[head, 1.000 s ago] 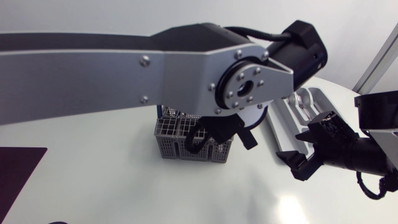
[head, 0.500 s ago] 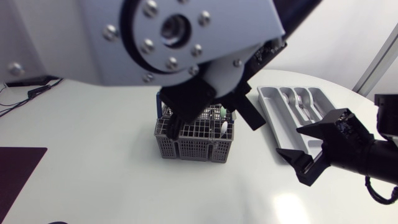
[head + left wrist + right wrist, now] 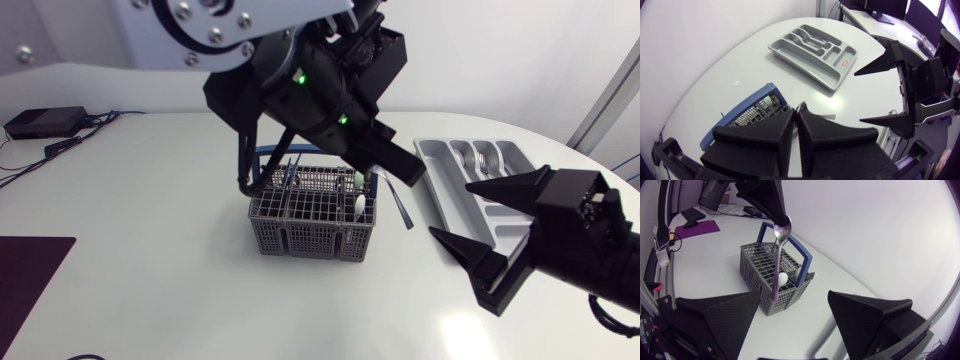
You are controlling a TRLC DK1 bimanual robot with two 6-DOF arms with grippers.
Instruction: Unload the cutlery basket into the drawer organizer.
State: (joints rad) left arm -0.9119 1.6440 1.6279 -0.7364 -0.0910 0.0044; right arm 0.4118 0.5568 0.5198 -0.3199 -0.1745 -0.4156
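The left gripper's closed fingers hold the spoon by its bowl, so the robot's right gripper should grab the spoon by its dangling handle (image 3: 776, 277) next.
A grey cutlery basket (image 3: 300, 228) with a blue handle stands mid-table, also seen ahead of my right gripper (image 3: 760, 267). My left gripper (image 3: 397, 172) hangs above the basket's right end, shut on the bowl of a metal spoon (image 3: 779, 255); the spoon's handle (image 3: 400, 207) dangles down beside the basket. In the left wrist view its fingers (image 3: 785, 130) are pressed together. The grey drawer organizer (image 3: 437, 183) lies to the right (image 3: 812, 76), with cutlery in its far compartments. My right gripper (image 3: 448, 208) stands open in front of the organizer's near end, empty.
More cutlery, including a white piece (image 3: 356, 203), stays upright in the basket. A dark purple mat (image 3: 25, 270) lies at the table's left edge. A black box with cables (image 3: 40, 122) sits at the far left.
My left arm has swung up and back, uncovering the basket, and its gripper now holds the spoon above it. My right gripper has drifted slightly nearer the camera, still open.
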